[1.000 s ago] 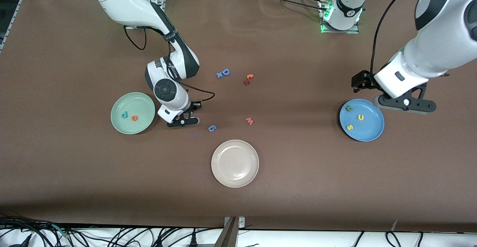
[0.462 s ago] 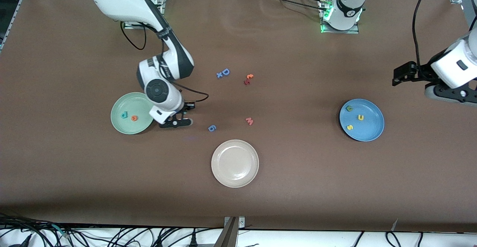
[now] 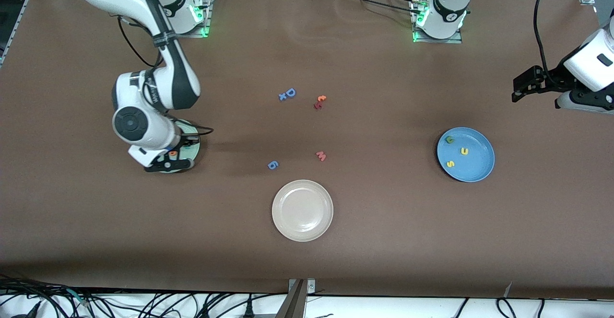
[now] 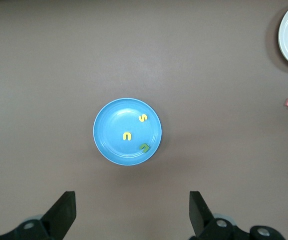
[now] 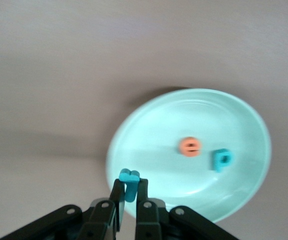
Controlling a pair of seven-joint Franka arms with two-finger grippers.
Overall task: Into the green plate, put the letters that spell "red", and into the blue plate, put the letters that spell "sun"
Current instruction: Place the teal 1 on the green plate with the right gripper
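In the right wrist view the r hangs above the green plate's rim [image 5: 115,150], so my right gripper lowers the teal r [image 5: 130,182] into the plate before releasing.
My right gripper [image 5: 129,186] is shut on the teal "r" [image 5: 130,182] and hangs over the rim of the green plate [image 5: 158,145]. In that plate lie the orange "e" [image 5: 189,146] and the teal "d" [image 5: 221,159]. From the front, the right arm covers most of the green plate [image 3: 193,149]; the "e" [image 3: 172,154] shows beside the right gripper [image 3: 168,164]. The blue plate [image 3: 475,164] holds the olive "n" [image 3: 449,139], yellow "u" [image 3: 464,151] and yellow "s" [image 3: 450,163]. My left gripper [image 3: 583,103] hangs open and empty at the left arm's end of the table; in its wrist view the left gripper [image 4: 132,215] looks down on the blue plate [image 4: 111,125].
A beige-white plate [image 3: 302,210] lies nearest the front camera at mid-table. Loose letters lie in the middle: a blue "D" with a small "x" [image 3: 288,93], a red-orange pair [image 3: 320,101], a red "w" [image 3: 321,156] and a blue "g" [image 3: 272,165].
My right arm has carried the teal "r" from beside the green plate to over it. My left arm has drawn back from the blue plate to the table's end.
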